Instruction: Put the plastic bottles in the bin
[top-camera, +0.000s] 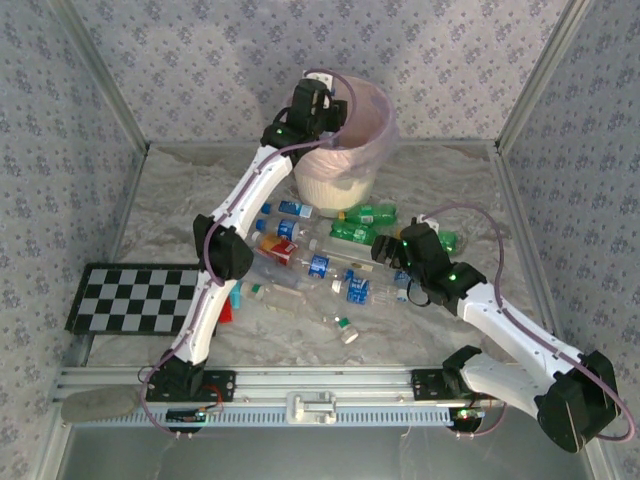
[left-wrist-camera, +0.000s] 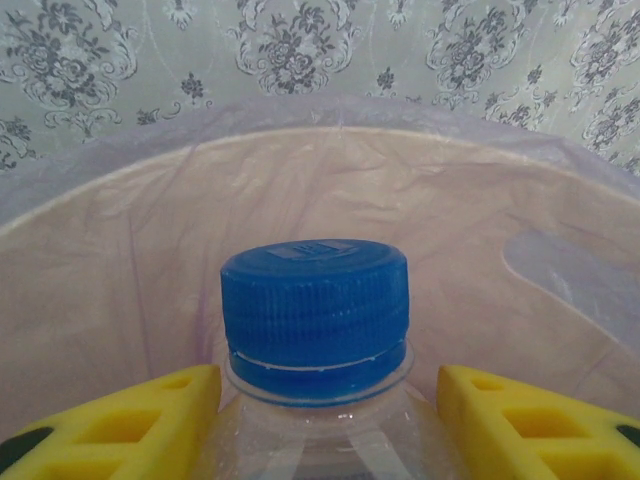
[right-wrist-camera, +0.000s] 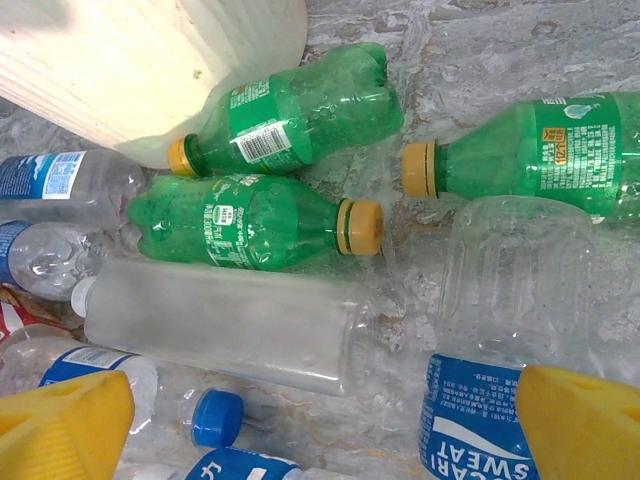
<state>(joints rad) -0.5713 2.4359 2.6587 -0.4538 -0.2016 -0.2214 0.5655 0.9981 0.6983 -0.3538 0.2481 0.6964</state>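
Note:
I should let go of the bottle with my left gripper. The bottle hangs with its cap on top inside the bin's opening, with the bag's side behind its cap, so it would land inside.
My left gripper (top-camera: 312, 100) is up at the mouth of the bin (top-camera: 335, 185), a cream wastebasket with a pink bag. It is shut on a clear plastic bottle with a blue cap (left-wrist-camera: 315, 310), and its yellow fingers (left-wrist-camera: 130, 425) press the bottle's shoulders. The bag's inner wall (left-wrist-camera: 300, 200) lies behind the cap. My right gripper (top-camera: 385, 250) hangs open low over the bottles lying on the table (top-camera: 320, 265). Between its yellow fingertips (right-wrist-camera: 60, 425) lie a frosted clear bottle (right-wrist-camera: 230, 325) and a blue-labelled bottle (right-wrist-camera: 480, 420). Three green bottles (right-wrist-camera: 250, 220) lie beyond, by the bin's base (right-wrist-camera: 150, 60).
A black and white checkerboard (top-camera: 135, 297) lies at the left of the table. A teal and red object (top-camera: 232, 300) rests beside the left arm. Patterned walls with metal posts enclose the table. A metal rail (top-camera: 320, 385) runs along the near edge.

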